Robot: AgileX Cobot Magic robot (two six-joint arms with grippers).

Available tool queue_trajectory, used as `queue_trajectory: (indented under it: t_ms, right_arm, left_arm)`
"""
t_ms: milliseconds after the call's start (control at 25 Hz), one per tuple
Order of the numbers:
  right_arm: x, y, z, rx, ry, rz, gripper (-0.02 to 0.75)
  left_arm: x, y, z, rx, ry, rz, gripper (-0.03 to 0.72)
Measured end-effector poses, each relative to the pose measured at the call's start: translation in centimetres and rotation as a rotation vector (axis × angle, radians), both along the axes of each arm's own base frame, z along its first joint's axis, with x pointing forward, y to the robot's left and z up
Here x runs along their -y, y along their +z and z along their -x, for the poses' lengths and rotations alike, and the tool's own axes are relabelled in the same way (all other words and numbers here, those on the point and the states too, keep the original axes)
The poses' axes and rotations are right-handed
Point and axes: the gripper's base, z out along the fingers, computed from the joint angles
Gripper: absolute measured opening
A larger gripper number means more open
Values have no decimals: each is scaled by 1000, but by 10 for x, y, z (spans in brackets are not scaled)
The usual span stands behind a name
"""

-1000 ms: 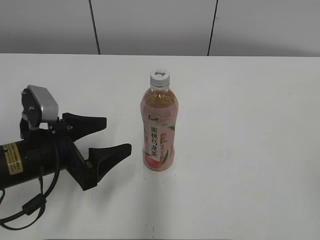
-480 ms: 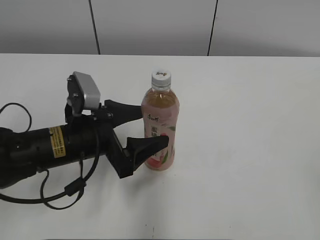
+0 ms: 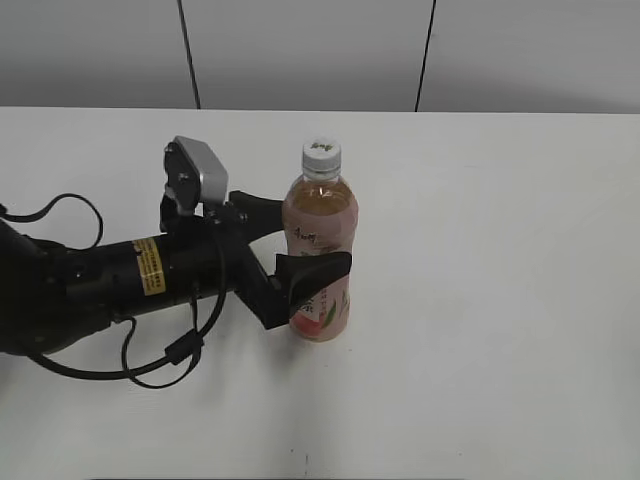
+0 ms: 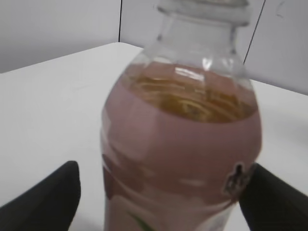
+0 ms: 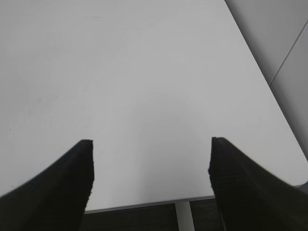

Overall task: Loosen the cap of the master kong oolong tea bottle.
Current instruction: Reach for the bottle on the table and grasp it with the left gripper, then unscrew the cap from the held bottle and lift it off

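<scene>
I should next use my left gripper to grip the bottle by its labelled middle, where the sides face each other, because the bottle's shoulder slopes in toward the neck.
The master kong oolong tea bottle stands upright on the white table, with its white cap on top. My left gripper is open and straddles the bottle's middle, one finger behind it and one in front. In the left wrist view the bottle fills the frame between the fingers of the left gripper. The right finger is against the label, and a gap shows at the left finger. The cap is cut off at the top edge there. My right gripper is open and empty over bare table, and it is out of the exterior view.
The white table runs back to a grey panelled wall. The left arm's black body and cable lie across the table's left side. The right wrist view shows the table's front edge just below the fingers.
My left arm has moved right across the table, from just left of the bottle until its open fingers are around the bottle's middle. The bottle has stayed upright in place.
</scene>
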Motion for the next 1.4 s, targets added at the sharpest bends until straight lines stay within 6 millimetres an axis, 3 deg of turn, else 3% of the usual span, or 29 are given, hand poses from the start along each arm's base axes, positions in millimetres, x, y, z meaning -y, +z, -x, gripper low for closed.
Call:
queue_trajectory:
  t_ms: [240, 440, 680, 960, 1240, 1400]
  right_arm:
    - [0, 0, 0, 0, 0, -1, 565]
    - [0, 0, 0, 1, 2, -3, 559]
    - [-10, 14, -23, -44, 139, 25, 482]
    - [-37, 34, -95, -294, 440, -61, 456]
    - [-57, 52, -196, -557, 579, -122, 451]
    - [-94, 59, -242, -665, 622, -68, 445]
  left_arm:
    - [2, -3, -6, 0, 6, 1, 572]
    - [3, -2, -5, 4, 2, 14, 396]
    - [3, -2, -5, 6, -1, 13, 397]
    - [4, -3, -3, 20, -22, 5, 397]
    - [4, -2, -3, 25, -31, 4, 397]
    - [4, -3, -2, 31, -40, 0, 397]
